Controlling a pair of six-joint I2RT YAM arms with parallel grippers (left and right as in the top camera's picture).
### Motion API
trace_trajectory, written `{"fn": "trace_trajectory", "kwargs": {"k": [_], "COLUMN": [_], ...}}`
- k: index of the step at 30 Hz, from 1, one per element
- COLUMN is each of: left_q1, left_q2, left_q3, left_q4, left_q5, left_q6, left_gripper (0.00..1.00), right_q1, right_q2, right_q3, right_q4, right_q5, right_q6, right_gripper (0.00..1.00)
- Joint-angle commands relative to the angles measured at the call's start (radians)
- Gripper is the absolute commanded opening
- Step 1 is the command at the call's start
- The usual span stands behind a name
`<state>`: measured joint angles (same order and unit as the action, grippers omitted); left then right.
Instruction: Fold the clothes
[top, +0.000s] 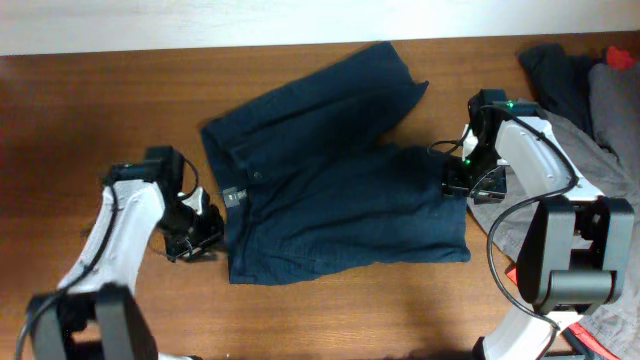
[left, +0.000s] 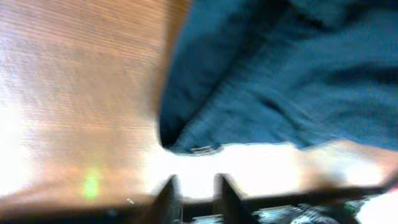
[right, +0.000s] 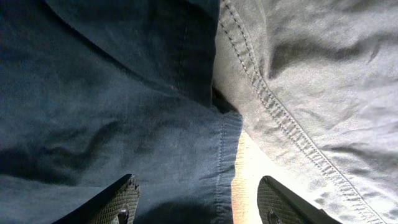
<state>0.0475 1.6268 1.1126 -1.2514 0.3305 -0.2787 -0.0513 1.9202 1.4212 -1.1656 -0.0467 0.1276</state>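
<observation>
The dark navy shorts should be grabbed next by the near corner of the waistband with my left gripper, so that the near leg can be folded over the far one.
A pair of dark navy shorts lies spread flat on the wooden table, waistband to the left and legs to the right. My left gripper hovers above bare wood just left of the waistband's near corner. In the blurred left wrist view its jaws show a narrow gap with nothing between them, and the shorts lie ahead. My right gripper is at the near leg's hem. In the right wrist view it is wide open above the hem of the shorts, holding nothing.
A pile of other clothes lies at the right edge: a grey garment, a dark one and something red. The grey garment lies right beside the shorts' hem, with a strip of table between them.
</observation>
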Motion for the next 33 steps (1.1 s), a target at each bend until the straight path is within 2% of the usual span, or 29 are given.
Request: {"fn": "trace_trajectory", "kwargs": {"k": [1,2,3,6,13,17,20,23,24,25,26,29,33], "left_q1": [-0.013,-0.019,-0.036,-0.061,-0.06,-0.06,-0.06,-0.06,-0.06,-0.06,-0.06,-0.056,0.039], "left_q2": [-0.058,-0.058,-0.058,-0.058,-0.058,-0.058,-0.058,-0.058,-0.058,-0.058,-0.058,-0.064,-0.133], "left_q3": [0.006,-0.002,-0.032,-0.138,-0.322,-0.415,-0.457,-0.471,-0.471,-0.471,-0.47,-0.47,-0.438], "left_q4": [-0.056,-0.05,-0.024,0.057,0.204,0.429,0.543,0.614,0.625,0.639,0.639,0.628,0.601], "left_q5": [0.088,0.084,0.064,0.07,0.069,0.066,0.05,-0.019,-0.021,-0.013,-0.013,-0.014,-0.048], "left_q6": [-0.147,-0.172,-0.23,-0.353,-0.445,-0.467,-0.477,-0.48,-0.48,-0.48,-0.48,-0.48,-0.437], "left_gripper": [0.51,0.55,0.64,0.71,0.71,0.68,0.65,0.55,0.46,0.3,0.21,0.04,0.04], "right_q1": [0.004,0.004,0.004,0.004,0.004,0.004,0.004,0.004,0.004,0.004,0.004,0.004,0.003], "right_q2": [-0.001,-0.001,-0.001,-0.001,-0.001,-0.001,-0.001,-0.001,-0.001,-0.001,-0.001,-0.001,-0.001], "right_q3": [0.004,0.004,0.004,0.004,0.004,0.004,0.004,0.004,0.004,0.004,0.004,0.004,0.008], "right_q4": [0.002,0.002,0.001,-0.005,-0.006,-0.007,-0.008,-0.007,-0.007,-0.007,-0.007,-0.006,-0.006], "right_q5": [-0.005,-0.005,-0.005,-0.005,-0.005,-0.005,-0.005,-0.005,-0.005,-0.005,-0.005,-0.005,-0.011], "right_q6": [0.004,0.005,0.005,0.005,0.005,0.005,0.005,0.005,0.005,0.005,0.005,0.005,0.005], "right_gripper": [0.66,0.66,0.66,0.66,0.67,0.67,0.67,0.67,0.67,0.67,0.67,0.67,0.67]}}
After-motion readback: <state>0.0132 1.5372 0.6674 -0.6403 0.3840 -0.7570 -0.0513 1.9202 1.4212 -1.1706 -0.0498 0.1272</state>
